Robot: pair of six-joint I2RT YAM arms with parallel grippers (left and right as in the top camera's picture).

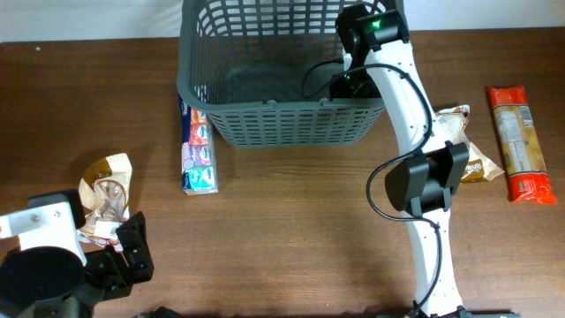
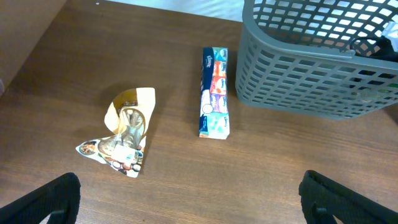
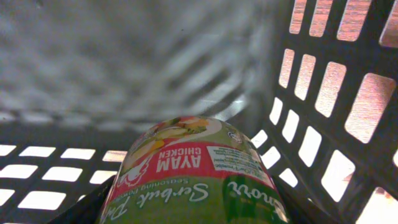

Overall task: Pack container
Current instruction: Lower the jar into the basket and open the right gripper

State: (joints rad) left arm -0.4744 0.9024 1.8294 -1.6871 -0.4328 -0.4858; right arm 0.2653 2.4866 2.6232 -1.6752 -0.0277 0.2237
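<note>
My right gripper should open now: the green jar's bottom (image 3: 202,124) hangs above the bottom of the basket inside the basket's slotted sides, so the jar would drop into the basket if I let go.
The dark grey basket (image 1: 265,124) stands at the back middle of the table; it also shows in the left wrist view (image 2: 311,81). My right gripper (image 1: 346,87) is inside the basket at its right end, shut on a green and red seasoning jar (image 3: 193,174) marked "Ayam Chicken". The basket's slotted walls (image 3: 323,99) and floor surround it. My left gripper (image 2: 193,202) is open and empty, high over the table at the front left (image 1: 119,256).
A blue tissue pack (image 1: 198,146) lies left of the basket. A tan snack pouch (image 1: 106,199) lies by my left gripper. A crumpled bag (image 1: 459,141) and a red-orange pasta packet (image 1: 521,141) lie at the right.
</note>
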